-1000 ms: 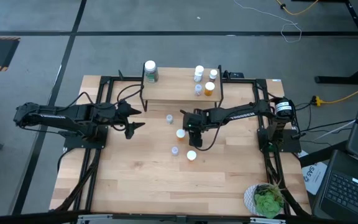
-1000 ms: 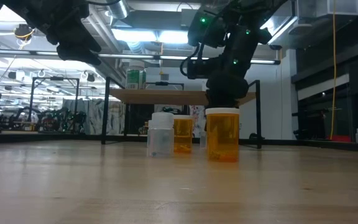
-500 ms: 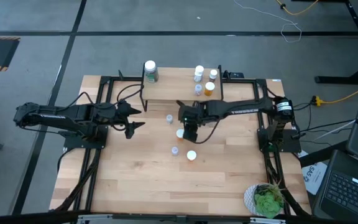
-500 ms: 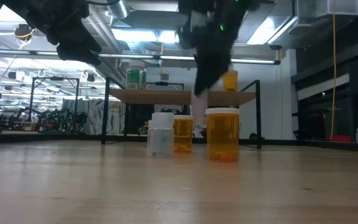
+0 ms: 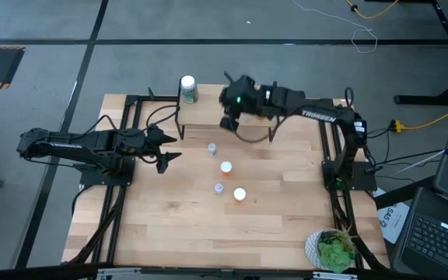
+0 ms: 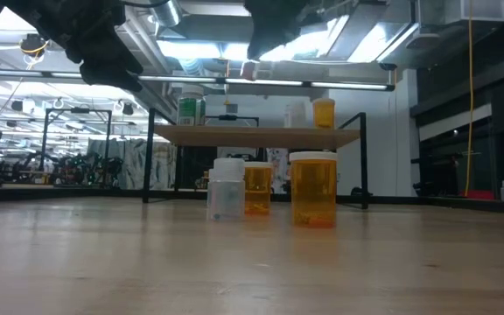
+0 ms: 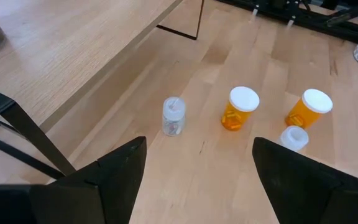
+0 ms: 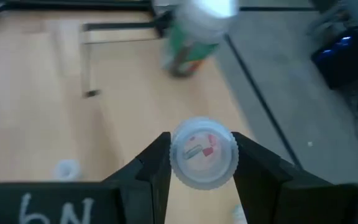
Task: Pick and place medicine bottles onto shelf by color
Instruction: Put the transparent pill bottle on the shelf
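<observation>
My right gripper keeps holding the small clear bottle (image 8: 202, 152) until the bottle is lower, since in the right wrist view it hangs high above the shelf board (image 8: 148, 99).
My right gripper (image 5: 229, 122) hangs high over the light-wood shelf (image 5: 205, 115), shut on a small clear medicine bottle (image 8: 202, 152), which the low view shows well above the shelf top (image 6: 250, 70). A green-labelled bottle with a white cap (image 5: 187, 88) stands at the shelf's left end. An orange bottle (image 6: 324, 112) and a white one (image 6: 294, 115) stand toward its right end. On the table stand two orange bottles (image 5: 225, 166) (image 5: 239, 194) and two small clear ones (image 5: 211, 148) (image 5: 218, 188). My left gripper (image 5: 174, 148) waits open left of the shelf. My right gripper pinches the small clear bottle between its two fingers, one on each side of its round ribbed end (image 8: 202, 180), which faces the wrist camera. The fingers slant downward. The bottle is lifted clear, above the shelf and the table.
A green plant in a white pot (image 5: 334, 249) sits at the table's near right corner. Black frame rails (image 5: 115, 202) run along both sides of the table. The near half of the table (image 5: 208, 233) is bare wood.
My right gripper has risen from among the bottles on the table and swung toward the far edge, over the shelf, tipping less steeply downward. The small clear bottle has come up with it, lifted clear of the table. The other bottles stand where they were.
</observation>
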